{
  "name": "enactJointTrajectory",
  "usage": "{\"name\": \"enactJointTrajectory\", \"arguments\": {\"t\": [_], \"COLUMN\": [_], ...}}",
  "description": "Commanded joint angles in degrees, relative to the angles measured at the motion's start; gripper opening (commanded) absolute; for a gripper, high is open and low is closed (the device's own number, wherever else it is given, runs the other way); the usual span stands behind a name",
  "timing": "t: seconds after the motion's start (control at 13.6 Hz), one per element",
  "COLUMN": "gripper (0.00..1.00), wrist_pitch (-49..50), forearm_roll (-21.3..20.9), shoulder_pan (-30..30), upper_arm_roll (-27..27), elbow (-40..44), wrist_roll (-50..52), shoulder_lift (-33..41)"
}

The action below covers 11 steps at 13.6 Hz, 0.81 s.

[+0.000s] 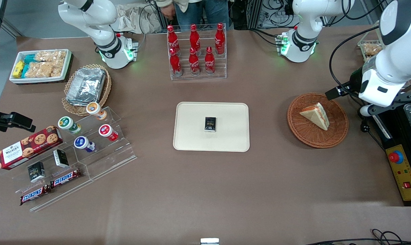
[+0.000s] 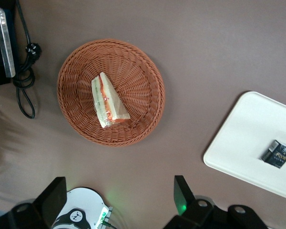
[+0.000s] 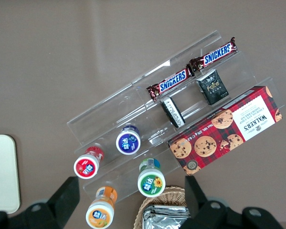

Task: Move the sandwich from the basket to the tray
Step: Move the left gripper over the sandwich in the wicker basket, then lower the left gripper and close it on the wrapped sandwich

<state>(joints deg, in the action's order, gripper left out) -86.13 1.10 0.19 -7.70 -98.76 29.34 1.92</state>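
Note:
My left gripper picks up the sandwich across its flat bread sides next, since the sandwich has sloping edges that run to a pointed corner [image 1: 326, 128] [image 2: 102, 75].
The sandwich [image 1: 316, 115] [image 2: 107, 100], a white wedge with orange and green filling, lies in the reddish-brown woven basket [image 1: 307, 134] [image 2: 138, 81] toward the working arm's end of the table. The cream tray [image 1: 192, 136] [image 2: 243, 143] sits mid-table with a small black packet [image 1: 210, 124] [image 2: 278, 154] on it. My left gripper [image 1: 333, 92] [image 2: 118, 198] hangs high above the table beside the basket, open wide with nothing between its fingers.
A rack of red cola bottles [image 1: 195, 51] stands farther from the front camera than the tray. A clear stand with cups, snack bars and a cookie box [image 1: 30, 146] lies toward the parked arm's end. A yellow control box [image 1: 404, 177] and a black cable [image 2: 26, 71] sit beside the basket.

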Motion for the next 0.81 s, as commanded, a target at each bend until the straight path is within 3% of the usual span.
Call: {"name": "enactJointTrajectory", "arguments": {"t": [0.0,0.51,0.74], "gripper": [1.0,1.0,1.0], "wrist_pitch": [-8.67,-18.19,-25.37], "forearm_roll": [-0.66,-0.75,-4.78], "shoulder_pan": [1.57,4.47,4.03], "upper_arm_roll": [-0.3,-0.39,-2.57], "elbow": [-14.84,-28.06,-32.44], "wrist_roll": [4.13,6.25,14.84], "shoulder_lift": [10.8,15.75,13.21]}}
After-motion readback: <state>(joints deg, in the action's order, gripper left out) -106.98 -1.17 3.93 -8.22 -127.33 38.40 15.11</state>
